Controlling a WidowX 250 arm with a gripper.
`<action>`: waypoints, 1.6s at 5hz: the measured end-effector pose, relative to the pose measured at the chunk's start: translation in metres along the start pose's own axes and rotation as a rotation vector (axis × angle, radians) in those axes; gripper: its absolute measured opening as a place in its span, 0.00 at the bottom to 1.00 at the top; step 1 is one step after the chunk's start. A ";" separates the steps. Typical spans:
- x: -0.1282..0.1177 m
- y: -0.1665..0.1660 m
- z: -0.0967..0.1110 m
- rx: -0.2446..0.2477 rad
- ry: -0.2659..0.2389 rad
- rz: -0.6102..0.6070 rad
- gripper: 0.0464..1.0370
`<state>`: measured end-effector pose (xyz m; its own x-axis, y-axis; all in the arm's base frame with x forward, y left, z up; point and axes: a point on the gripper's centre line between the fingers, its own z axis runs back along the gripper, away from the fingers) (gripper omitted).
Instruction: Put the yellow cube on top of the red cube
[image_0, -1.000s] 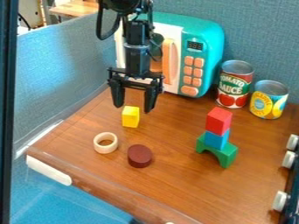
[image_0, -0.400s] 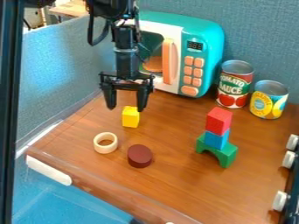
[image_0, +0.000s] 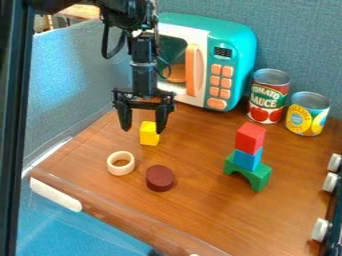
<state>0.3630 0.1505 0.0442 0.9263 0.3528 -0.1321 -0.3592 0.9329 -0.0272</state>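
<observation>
My gripper grabs the yellow cube (image_0: 149, 134) by its opposite sides next. Then my gripper sets the yellow cube on top of the red cube.
My gripper (image_0: 143, 128) hangs over the back left of the work surface, open, with its two fingers pointing down. The yellow cube (image_0: 149, 134) stands on the wood just below it, partly overlapped by the right-hand finger; nothing shows as held. To the right, the red cube (image_0: 250, 138) sits on top of a blue block (image_0: 248, 159), which rests on a green arch (image_0: 257, 175).
A teal toy microwave (image_0: 234, 60) stands behind, with a tomato sauce can (image_0: 268, 96) and a yellow-labelled can (image_0: 308, 114) to its right. A pale ring (image_0: 121, 163) and a dark red disc (image_0: 159, 178) lie in front of the yellow cube.
The gripper has shifted left since the first frame and come slightly lower since the second, its right-hand finger now overlapping the yellow cube. The blocks have stayed in place.
</observation>
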 end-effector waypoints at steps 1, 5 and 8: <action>0.006 0.002 -0.004 0.009 -0.007 0.010 0.96; 0.016 0.003 -0.021 0.014 -0.029 0.043 0.59; -0.001 -0.031 0.027 -0.013 -0.111 -0.080 0.54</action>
<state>0.3763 0.1231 0.0722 0.9585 0.2843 -0.0190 -0.2849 0.9574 -0.0464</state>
